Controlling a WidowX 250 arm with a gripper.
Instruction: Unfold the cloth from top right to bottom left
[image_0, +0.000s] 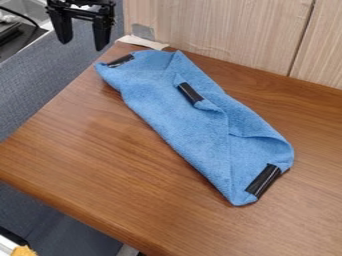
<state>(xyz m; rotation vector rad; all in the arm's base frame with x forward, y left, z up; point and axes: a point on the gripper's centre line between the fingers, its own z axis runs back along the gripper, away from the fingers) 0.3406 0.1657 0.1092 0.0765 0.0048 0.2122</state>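
Observation:
The cloth (177, 120) is to be unfolded across the wooden table, so the gripper should next grip the cloth's folded-over corner with the black piece of cloth.
At the top left of the view, the black gripper (81, 41) hangs open with nothing between its fingers, beyond the table's far left edge and up and left of the cloth. The blue cloth (177, 120) lies folded on the wooden table (87, 155) as a long band from upper left to lower right. Black tape (121, 61) marks its upper left end, and another black strip (264, 180) its lower right corner. A folded-over corner with a third black strip (190, 93) lies on top, near the upper middle.
A light wood panel (234, 35) stands along the table's back edge. Whitish tape (143, 42) sits at the back left corner. Grey-blue fabric (50, 85) lies beyond the left edge, and an orange object (24, 251) shows at the bottom left.

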